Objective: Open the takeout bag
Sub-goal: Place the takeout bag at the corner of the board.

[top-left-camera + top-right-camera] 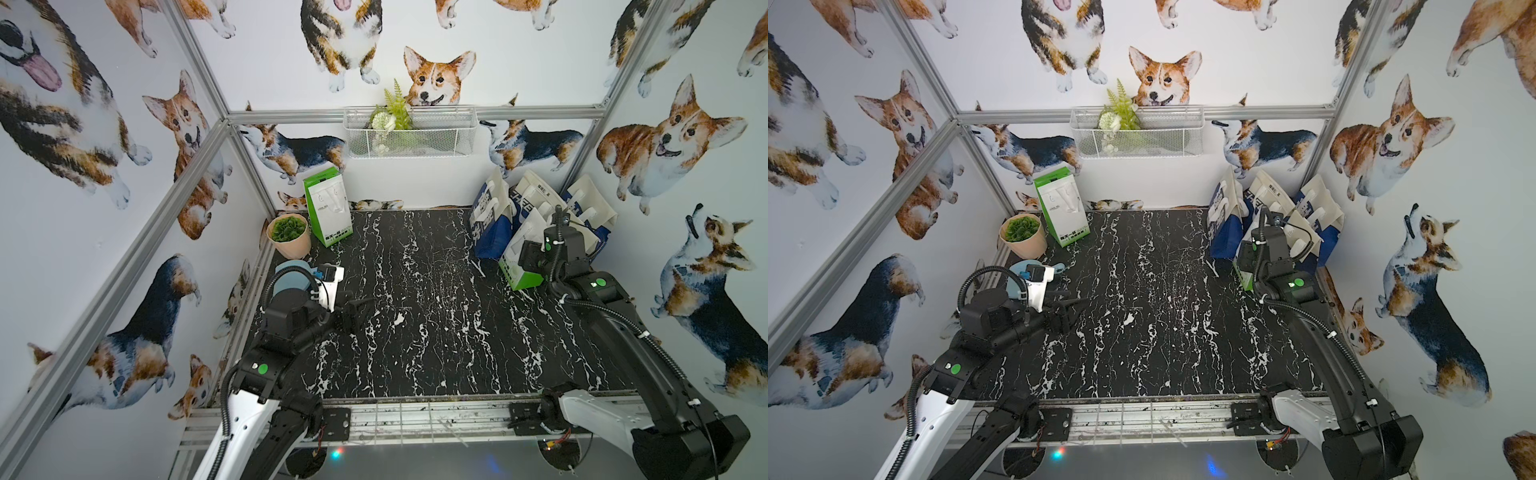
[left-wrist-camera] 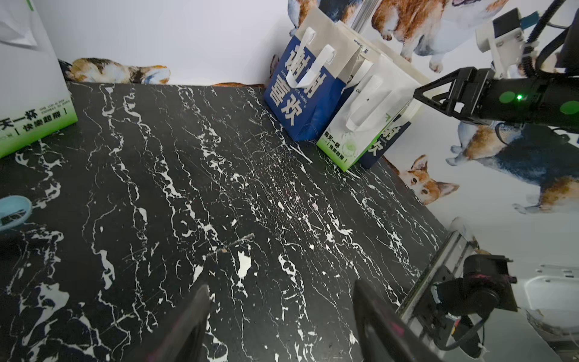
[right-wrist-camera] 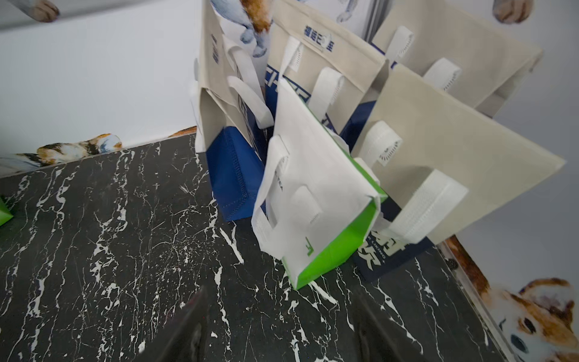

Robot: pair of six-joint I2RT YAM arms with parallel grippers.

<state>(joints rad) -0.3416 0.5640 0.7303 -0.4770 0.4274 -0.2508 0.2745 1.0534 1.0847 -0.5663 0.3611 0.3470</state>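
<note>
The white takeout bag's handles and opening should stay free so the bag can be opened. My right gripper needs to grab the bag by its near upper side edge next.
A white takeout bag with a green base (image 1: pixel 514 277) (image 3: pixel 313 188) leans flat and folded against several beige-and-blue bags (image 1: pixel 490 220) at the back right. My right gripper (image 3: pixel 279 301) (image 1: pixel 524 261) hovers just in front of it, open, with only the table between its fingers. In the left wrist view the right gripper (image 2: pixel 418 92) sits beside the bag's top edge (image 2: pixel 354 125). A second green-and-white bag (image 1: pixel 328 212) (image 1: pixel 1061 212) stands upright at the back left. My left gripper (image 2: pixel 282 294) (image 1: pixel 357 309) is open and empty, low over the left of the table.
A potted plant (image 1: pixel 289 237) and a blue dustpan (image 1: pixel 293 278) sit along the left edge, close to my left arm. A wire basket (image 1: pixel 409 131) with greenery hangs on the back wall. Black marble table (image 1: pixel 415 311) spans the floor between the arms.
</note>
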